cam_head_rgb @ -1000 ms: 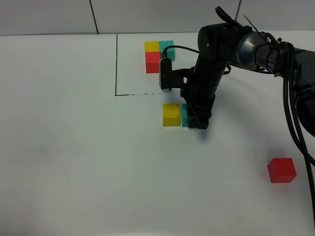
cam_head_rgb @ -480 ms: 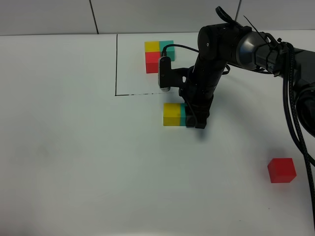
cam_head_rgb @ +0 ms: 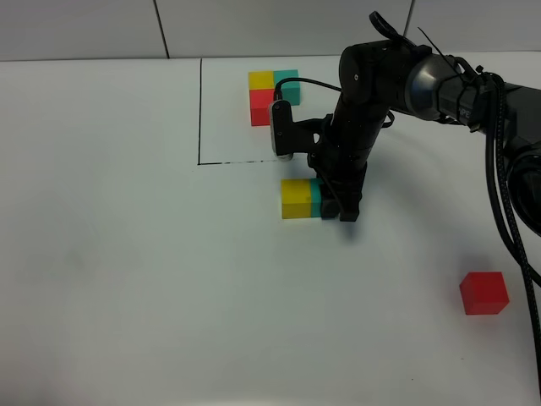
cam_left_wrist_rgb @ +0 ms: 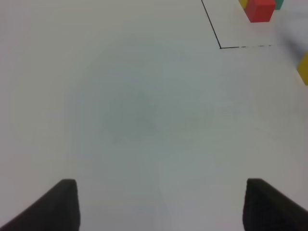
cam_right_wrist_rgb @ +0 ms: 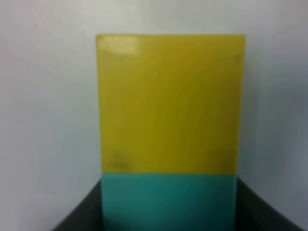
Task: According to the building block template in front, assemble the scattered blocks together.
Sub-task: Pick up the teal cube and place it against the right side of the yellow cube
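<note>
My right gripper is ready to let go. The teal block's lower edge (cam_head_rgb: 316,216) lines up with the yellow block's (cam_head_rgb: 296,203) on the tabletop.
The building block template sits inside the black drawn rectangle (cam_head_rgb: 199,110) at the back: yellow cube (cam_head_rgb: 260,79), teal cube (cam_head_rgb: 288,84), red cube (cam_head_rgb: 262,108). The loose yellow block (cam_head_rgb: 295,198) lies just below the rectangle, and the loose teal block (cam_head_rgb: 315,195) touches its right side. My right gripper (cam_head_rgb: 333,203) is shut on the teal block; the right wrist view shows teal (cam_right_wrist_rgb: 168,199) between the dark fingers (cam_right_wrist_rgb: 79,216), flush against yellow (cam_right_wrist_rgb: 171,103). The loose red block (cam_head_rgb: 483,293) lies far right. My left gripper (cam_left_wrist_rgb: 161,182) is open and empty over bare table.
The right arm and its cables (cam_head_rgb: 507,169) run along the right side of the white table (cam_head_rgb: 110,254). In the left wrist view the template's red cube (cam_left_wrist_rgb: 260,10) and the rectangle's corner (cam_left_wrist_rgb: 220,47) show far off.
The right gripper has moved the teal block left until it touches the yellow block. The red block and the left gripper have not moved.
</note>
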Controlling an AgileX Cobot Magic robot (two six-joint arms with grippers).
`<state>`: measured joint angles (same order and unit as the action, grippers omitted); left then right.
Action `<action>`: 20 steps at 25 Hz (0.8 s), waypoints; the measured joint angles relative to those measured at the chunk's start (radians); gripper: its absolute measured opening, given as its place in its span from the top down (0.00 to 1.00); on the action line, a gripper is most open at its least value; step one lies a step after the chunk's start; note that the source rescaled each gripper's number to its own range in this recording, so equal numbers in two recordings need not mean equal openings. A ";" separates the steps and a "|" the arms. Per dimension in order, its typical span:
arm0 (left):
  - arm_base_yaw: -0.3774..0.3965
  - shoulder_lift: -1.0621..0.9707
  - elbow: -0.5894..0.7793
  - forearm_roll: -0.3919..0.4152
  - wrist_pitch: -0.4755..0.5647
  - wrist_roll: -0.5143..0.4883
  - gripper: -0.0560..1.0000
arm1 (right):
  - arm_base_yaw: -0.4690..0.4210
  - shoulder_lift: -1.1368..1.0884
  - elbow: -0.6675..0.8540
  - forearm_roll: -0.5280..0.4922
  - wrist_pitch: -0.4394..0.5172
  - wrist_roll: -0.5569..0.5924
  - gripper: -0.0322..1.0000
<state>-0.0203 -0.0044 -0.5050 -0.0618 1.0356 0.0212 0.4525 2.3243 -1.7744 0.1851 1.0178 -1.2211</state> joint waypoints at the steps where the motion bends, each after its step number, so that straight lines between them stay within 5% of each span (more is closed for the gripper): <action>1: 0.000 0.000 0.000 0.000 0.000 0.000 0.37 | 0.000 0.000 0.000 0.000 0.000 0.000 0.95; 14: 0.000 0.000 0.000 0.000 0.000 0.000 0.37 | 0.000 0.001 0.000 0.000 -0.002 0.002 0.91; 20: 0.000 0.000 0.000 0.000 0.001 0.000 0.37 | -0.005 -0.002 0.000 -0.013 -0.018 0.034 0.16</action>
<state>-0.0203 -0.0044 -0.5050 -0.0618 1.0366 0.0212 0.4471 2.3227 -1.7744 0.1718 0.9994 -1.1866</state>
